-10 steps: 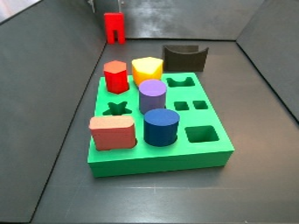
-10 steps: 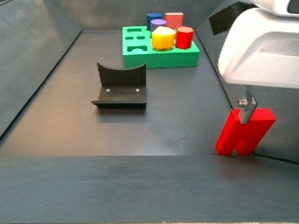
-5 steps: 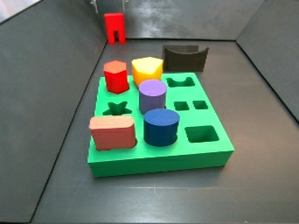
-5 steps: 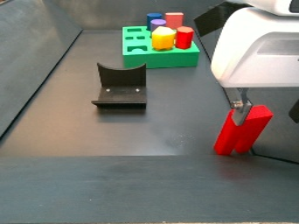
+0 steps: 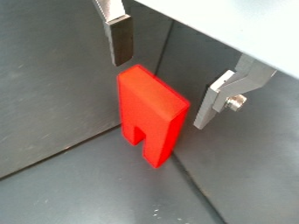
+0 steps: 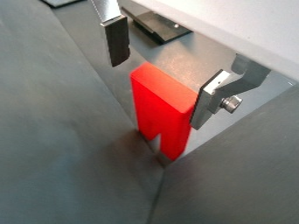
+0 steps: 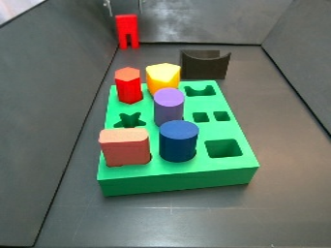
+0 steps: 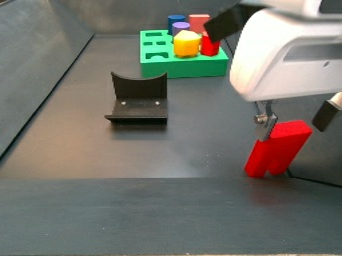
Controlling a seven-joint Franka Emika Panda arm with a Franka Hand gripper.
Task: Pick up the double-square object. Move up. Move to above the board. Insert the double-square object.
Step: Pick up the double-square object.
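Observation:
Next, my gripper takes hold of the double-square object by its solid top end (image 7: pixel 127 21), opposite the grooved legs, to insert it into the board (image 7: pixel 181 182).
The double-square object (image 5: pixel 149 109) is a bright red tall block with a groove. It stands upright on the dark floor by a wall corner, far from the board, and shows in both wrist views (image 6: pixel 162 109) and both side views (image 7: pixel 126 29) (image 8: pixel 277 148). My gripper (image 5: pixel 172 70) is open over the block's top, one finger on each side with gaps, not touching it; it also shows in a wrist view (image 6: pixel 166 70) and a side view (image 8: pixel 291 118). The green board (image 7: pixel 181 182) lies mid-floor (image 8: pixel 167 68).
The board holds a red hexagonal peg (image 7: pixel 128 84), a yellow peg (image 7: pixel 162 76), a purple peg (image 7: pixel 168 105), a blue cylinder (image 7: pixel 179 140) and a salmon-pink block (image 7: pixel 124 147). The dark fixture (image 8: pixel 136 98) stands between block and board. Grey walls enclose the floor.
The arm has shifted left in the side view and the fingers now straddle the red block's top. The block has stayed in place.

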